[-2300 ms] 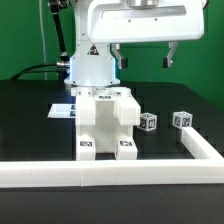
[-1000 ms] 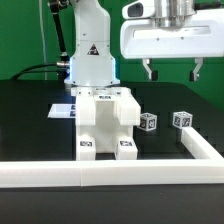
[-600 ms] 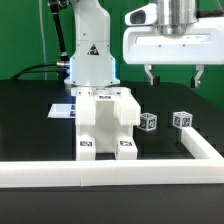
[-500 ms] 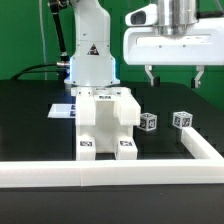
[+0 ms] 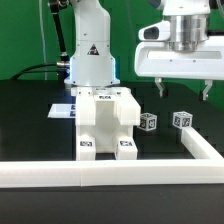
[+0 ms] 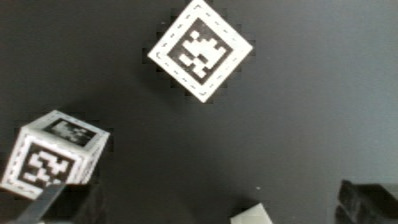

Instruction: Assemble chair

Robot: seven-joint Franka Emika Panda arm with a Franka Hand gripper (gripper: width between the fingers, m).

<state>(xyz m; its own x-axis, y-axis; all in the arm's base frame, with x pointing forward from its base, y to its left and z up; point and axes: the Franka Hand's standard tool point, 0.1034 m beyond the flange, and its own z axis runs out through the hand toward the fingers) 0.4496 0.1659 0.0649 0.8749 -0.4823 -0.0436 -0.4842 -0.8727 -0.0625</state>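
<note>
The robot needs to add the further small tagged cube to the white chair (image 5: 104,120), so its gripper next needs to take hold of the cube by its opposite corners.
The partly built white chair (image 5: 104,120) stands mid-table, with tags on its front feet. Two small white tagged cubes lie to the exterior view's right of it, one nearer the chair (image 5: 148,122) and one further right (image 5: 182,119). My gripper (image 5: 183,90) hangs open in the air above the further cube, touching nothing. In the wrist view one cube (image 6: 199,50) shows its diamond-turned tag, and the second cube (image 6: 54,150) lies off to the side. The dark fingertips (image 6: 370,196) frame the black table, and nothing sits between them.
A low white border rail (image 5: 110,172) runs along the table's front and turns back at the exterior view's right (image 5: 205,148). The marker board (image 5: 62,110) lies beside the chair on the left. The arm's base (image 5: 88,55) stands behind the chair.
My gripper has moved toward the exterior view's right and come down a little, from above the gap beside the chair to over the further cube. It stayed open.
</note>
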